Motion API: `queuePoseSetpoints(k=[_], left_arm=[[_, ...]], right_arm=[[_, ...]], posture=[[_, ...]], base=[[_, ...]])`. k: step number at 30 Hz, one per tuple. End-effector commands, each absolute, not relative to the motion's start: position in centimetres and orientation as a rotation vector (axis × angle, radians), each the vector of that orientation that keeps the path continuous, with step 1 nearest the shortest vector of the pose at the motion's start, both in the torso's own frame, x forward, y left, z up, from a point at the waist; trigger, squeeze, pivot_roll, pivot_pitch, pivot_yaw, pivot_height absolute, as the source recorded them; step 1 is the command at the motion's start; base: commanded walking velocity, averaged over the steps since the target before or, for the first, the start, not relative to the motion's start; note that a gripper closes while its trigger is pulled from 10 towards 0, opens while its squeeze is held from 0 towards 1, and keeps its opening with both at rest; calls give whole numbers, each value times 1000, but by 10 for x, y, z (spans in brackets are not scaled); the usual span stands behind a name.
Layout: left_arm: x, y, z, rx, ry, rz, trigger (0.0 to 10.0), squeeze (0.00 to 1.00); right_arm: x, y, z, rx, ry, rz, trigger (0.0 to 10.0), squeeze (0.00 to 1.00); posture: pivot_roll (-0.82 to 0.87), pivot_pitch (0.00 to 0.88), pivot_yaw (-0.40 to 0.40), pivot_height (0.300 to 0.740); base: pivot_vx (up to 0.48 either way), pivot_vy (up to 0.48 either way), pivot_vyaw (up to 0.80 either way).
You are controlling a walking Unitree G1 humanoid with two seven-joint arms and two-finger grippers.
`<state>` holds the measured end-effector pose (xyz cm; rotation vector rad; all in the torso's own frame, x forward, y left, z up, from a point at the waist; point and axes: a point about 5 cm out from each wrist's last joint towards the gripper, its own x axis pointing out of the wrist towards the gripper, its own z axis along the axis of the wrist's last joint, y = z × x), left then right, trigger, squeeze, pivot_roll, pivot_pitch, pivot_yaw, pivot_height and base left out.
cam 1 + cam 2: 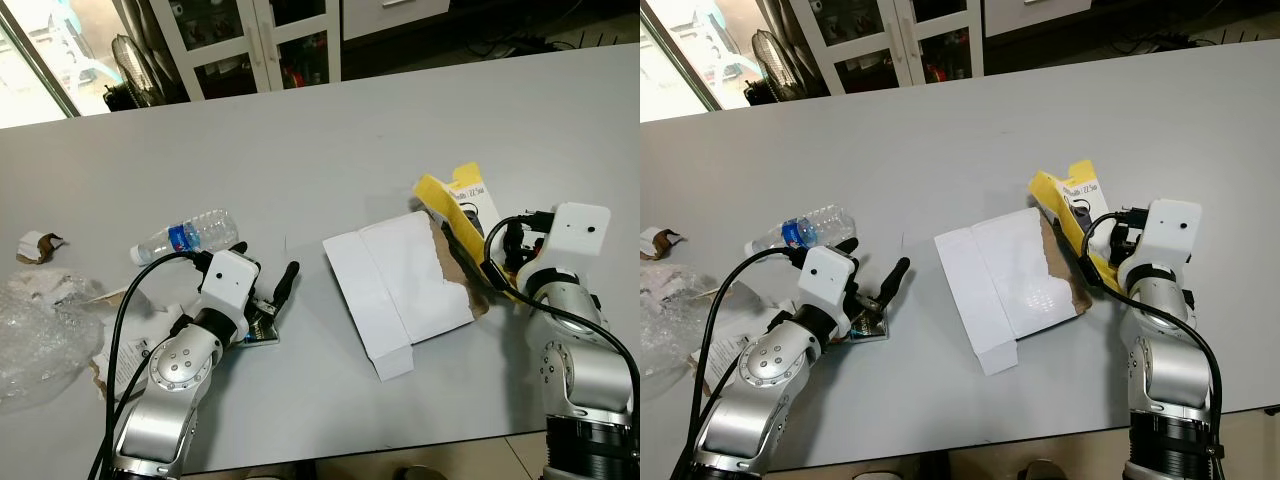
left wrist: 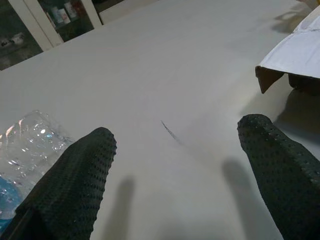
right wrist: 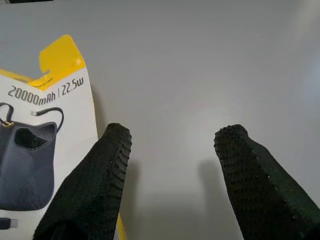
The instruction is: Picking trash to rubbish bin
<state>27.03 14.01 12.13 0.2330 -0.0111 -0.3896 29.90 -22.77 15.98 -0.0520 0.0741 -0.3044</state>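
Observation:
My right gripper grabs the package by its free side edge [image 1: 496, 215] next, since the package leans against the torn white box [image 1: 400, 285].
On the grey table [image 1: 350, 130] a clear plastic bottle [image 1: 185, 237] with a blue label lies at the left. My left gripper [image 1: 264, 262] hovers open just right of the bottle, nothing between its fingers [image 2: 75, 180]. A small foil packet [image 1: 262, 328] lies under its wrist. A torn white cardboard box [image 1: 400, 285] lies flat in the middle. A yellow power-bank package [image 1: 455, 200] leans on the box's right edge. My right gripper [image 3: 172, 165] stands open right beside the package [image 3: 45, 140], touching nothing.
A crumpled clear plastic bag [image 1: 40, 330] and a torn paper scrap [image 1: 38, 245] lie at the far left, with a cardboard piece [image 1: 110, 360] by my left arm. Glass-door cabinets [image 1: 240, 40] and a fan [image 1: 135, 65] stand beyond the table's far edge.

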Motion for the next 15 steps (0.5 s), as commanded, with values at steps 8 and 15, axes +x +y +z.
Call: queuePoseSetpoints(k=[8,15], left_arm=[[271,138,124,223,-16,-384,10000,0],[272,137,124,222,-16,-385,10000,0]], right_arm=[[290,-218,196,-105,-128,-310,10000,0],[289,-209,189,-71,-102,-262,10000,0]], posture=[[-23,168,109,740],[-33,165,110,740]], base=[[0,0,0],[0,0,0]])
